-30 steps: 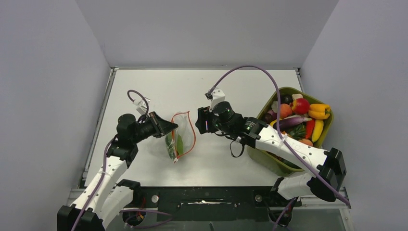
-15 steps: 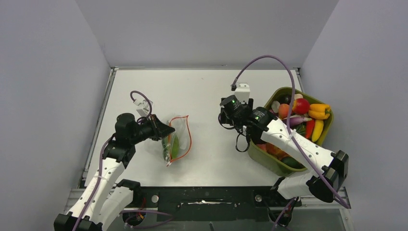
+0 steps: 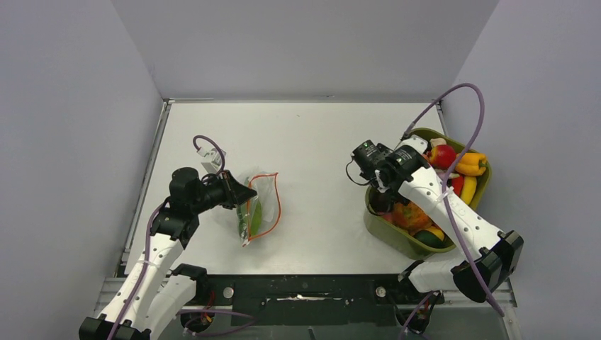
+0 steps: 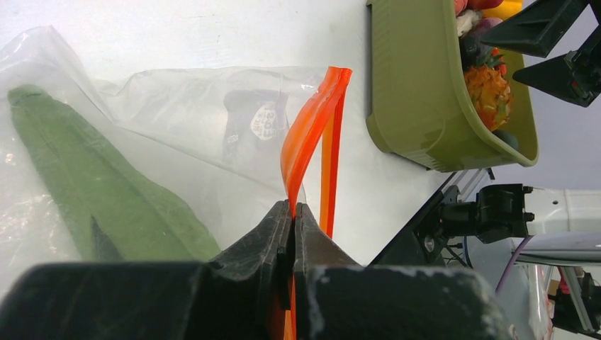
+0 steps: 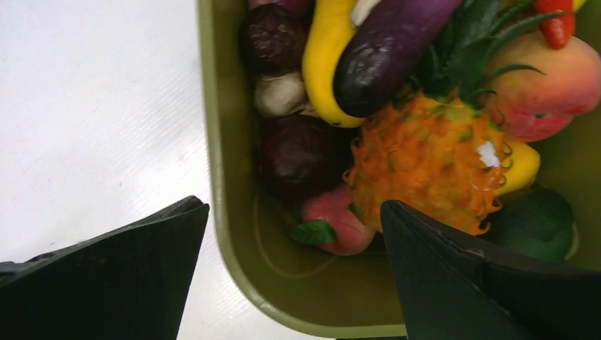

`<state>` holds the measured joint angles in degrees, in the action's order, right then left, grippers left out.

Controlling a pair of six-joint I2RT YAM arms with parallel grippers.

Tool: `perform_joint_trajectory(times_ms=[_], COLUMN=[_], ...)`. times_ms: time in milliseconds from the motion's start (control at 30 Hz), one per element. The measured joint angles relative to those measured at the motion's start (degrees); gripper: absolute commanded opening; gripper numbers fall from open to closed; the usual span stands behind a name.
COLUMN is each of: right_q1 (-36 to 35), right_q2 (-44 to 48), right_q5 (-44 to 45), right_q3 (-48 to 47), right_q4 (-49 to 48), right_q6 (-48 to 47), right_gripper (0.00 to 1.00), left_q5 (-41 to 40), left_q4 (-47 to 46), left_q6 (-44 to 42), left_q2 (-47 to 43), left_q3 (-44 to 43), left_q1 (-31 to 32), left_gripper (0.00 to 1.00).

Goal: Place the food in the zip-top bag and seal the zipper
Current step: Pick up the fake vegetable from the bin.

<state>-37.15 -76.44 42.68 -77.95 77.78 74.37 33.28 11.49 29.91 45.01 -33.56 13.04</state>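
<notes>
I should next grip the purple aubergine across its thick dark end (image 5: 368, 76) with my right gripper, leaving its other end free to enter the bag's opening first.
The clear zip-top bag (image 3: 261, 205) lies left of centre with its mouth open. My left gripper (image 3: 248, 193) is shut on one side of its orange-red zipper (image 4: 312, 134); the other strip hangs free beside it. In the left wrist view my left gripper (image 4: 293, 209) pinches the strip, and a long green food piece (image 4: 92, 184) lies inside the bag (image 4: 177, 99). My right gripper (image 5: 294, 212) is open and empty over the near-left corner of the olive tub (image 5: 227, 184). Below it lie a pink fruit (image 5: 333, 223), a dark purple piece (image 5: 301, 152) and a spiky orange fruit (image 5: 425, 163).
The olive-green tub (image 3: 383, 230) stands at the right, holding several toy foods: a purple aubergine (image 5: 386, 57), yellow pieces, a red fruit (image 3: 445, 154) and a yellow pepper (image 3: 471, 163). The right arm's purple cable arcs above the tub. Grey walls close in the table.
My right arm has swung right, from beside the bag's mouth to over the tub. My left gripper has kept its hold, and the bag has shifted slightly toward the near-left.
</notes>
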Motion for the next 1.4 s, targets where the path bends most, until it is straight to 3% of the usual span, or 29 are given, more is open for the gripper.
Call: perform_joint_trajectory(times_ms=[367,533,633,867,1033,1400], right_q1=[7.15,8.74,11.87,19.69,24.15,30.1], right_q2=[6.86,6.86,6.88,8.35,8.59,7.23], right_q5=[3.1,7.72,9.4,7.89,5.16,1.16], right_q3=[4.15,5.16,6.97,14.36,17.14,22.88], right_q4=[2.91,0.5,-3.21,-18.95,-27.56,-34.88], right_q6=[3.5,2.08,-0.26,-9.97,-14.27,-15.47], right_gripper=[1.0,0.87,0.75,0.65,0.62,0.57], left_q5=[0.0,0.02,0.07,0.15,0.15,0.13], left_q4=[0.15,0.13,0.13,0.13,0.13,0.17], left_q6=[-0.39,-0.37,-0.37,-0.37,-0.37,-0.37], left_q2=[0.0,0.04,0.04,0.04,0.02,-0.22], left_q3=[0.0,0.0,0.0,0.0,0.0,0.0], left_q1=[0.0,0.0,0.0,0.0,0.0,0.0], left_gripper=[0.0,0.0,0.0,0.0,0.0,0.0])
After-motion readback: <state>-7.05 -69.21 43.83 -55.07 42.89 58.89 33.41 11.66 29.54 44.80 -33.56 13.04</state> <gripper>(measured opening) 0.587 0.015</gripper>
